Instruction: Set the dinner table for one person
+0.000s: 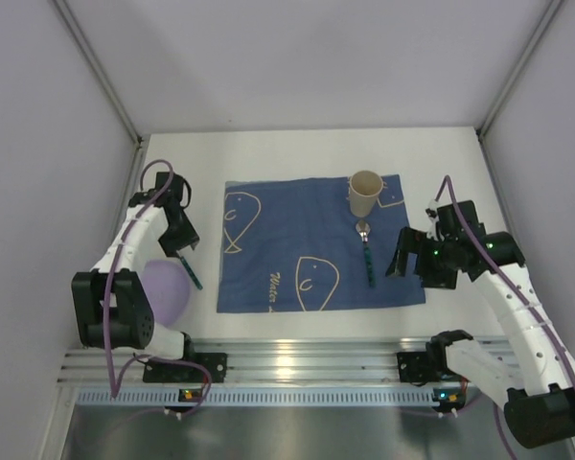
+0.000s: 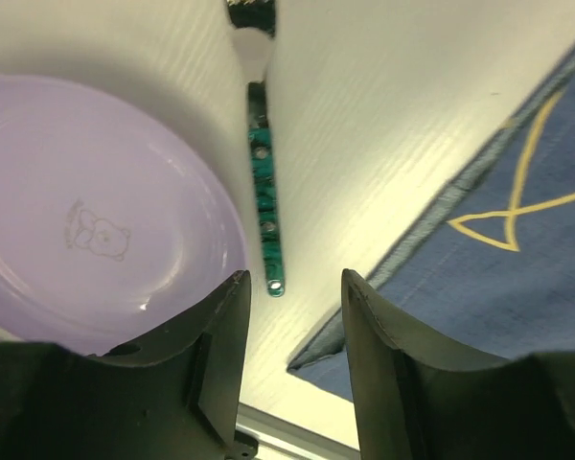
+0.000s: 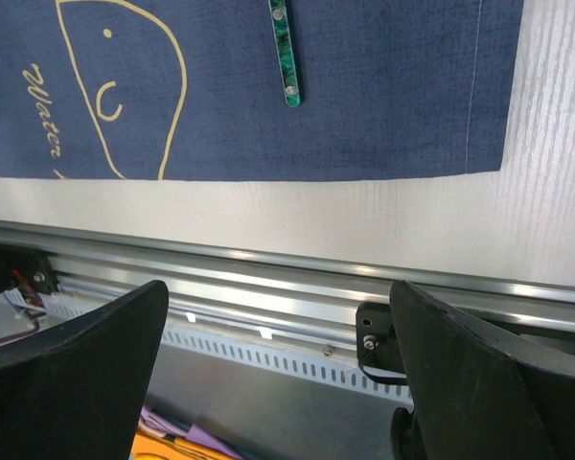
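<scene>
I would leave the plate and the utensil on the tabletop if I lifted my left gripper now, because its fingers are apart.
The dinner table (image 1: 287,158) is a white top with a dark blue placemat (image 1: 287,240) at its middle. A beige cup (image 1: 365,192) stands on the mat's far right, and a green-handled spoon (image 1: 366,251) lies just in front of it. A lilac plate (image 1: 166,290) sits on the table left of the mat. A second green-handled utensil (image 2: 264,192) lies between the plate (image 2: 86,220) and the mat (image 2: 517,287). My left gripper (image 2: 292,316) is open and empty above that utensil's handle end. My right gripper (image 3: 278,292) is wide open and empty, beside the mat's right front corner (image 3: 479,144).
A metal rail (image 1: 297,364) runs along the near table edge, with both arm bases on it. Grey walls close in the table on the left, right and back. The right wrist view shows the spoon's handle (image 3: 286,57) and the rail (image 3: 268,278).
</scene>
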Robot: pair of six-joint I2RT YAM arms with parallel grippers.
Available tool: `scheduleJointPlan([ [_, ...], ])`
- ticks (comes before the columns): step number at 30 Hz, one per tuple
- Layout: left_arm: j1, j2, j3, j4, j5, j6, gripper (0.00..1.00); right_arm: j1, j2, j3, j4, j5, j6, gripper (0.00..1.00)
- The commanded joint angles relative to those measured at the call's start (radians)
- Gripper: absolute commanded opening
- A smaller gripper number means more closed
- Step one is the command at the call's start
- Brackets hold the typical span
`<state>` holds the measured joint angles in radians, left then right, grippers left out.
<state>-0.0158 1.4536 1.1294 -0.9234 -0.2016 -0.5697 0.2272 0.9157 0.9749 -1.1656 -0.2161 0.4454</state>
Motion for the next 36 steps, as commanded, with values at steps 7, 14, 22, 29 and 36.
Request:
scheduleJointPlan([
  [7, 0.085, 0.020, -0.105, -0.025, -0.025, 0.059, 0.47, 0.023, 0.031, 0.001, 0.052, 0.000, -0.017, 1.00],
  [14, 0.086, 0.071, -0.157, 0.058, 0.002, 0.056, 0.46, 0.035, 0.049, 0.004, 0.055, 0.007, -0.025, 1.00],
  [22, 0.086, 0.165, -0.188, 0.123, 0.031, 0.044, 0.32, 0.046, 0.066, 0.008, 0.057, 0.018, -0.030, 1.00],
  [29, 0.083, 0.166, -0.139, 0.086, 0.038, 0.056, 0.00, 0.049, 0.077, 0.013, 0.058, 0.030, -0.034, 1.00],
  [36, -0.085, 0.161, 0.225, -0.139, -0.067, 0.067, 0.00, 0.047, 0.084, 0.007, 0.067, 0.041, -0.037, 1.00],
])
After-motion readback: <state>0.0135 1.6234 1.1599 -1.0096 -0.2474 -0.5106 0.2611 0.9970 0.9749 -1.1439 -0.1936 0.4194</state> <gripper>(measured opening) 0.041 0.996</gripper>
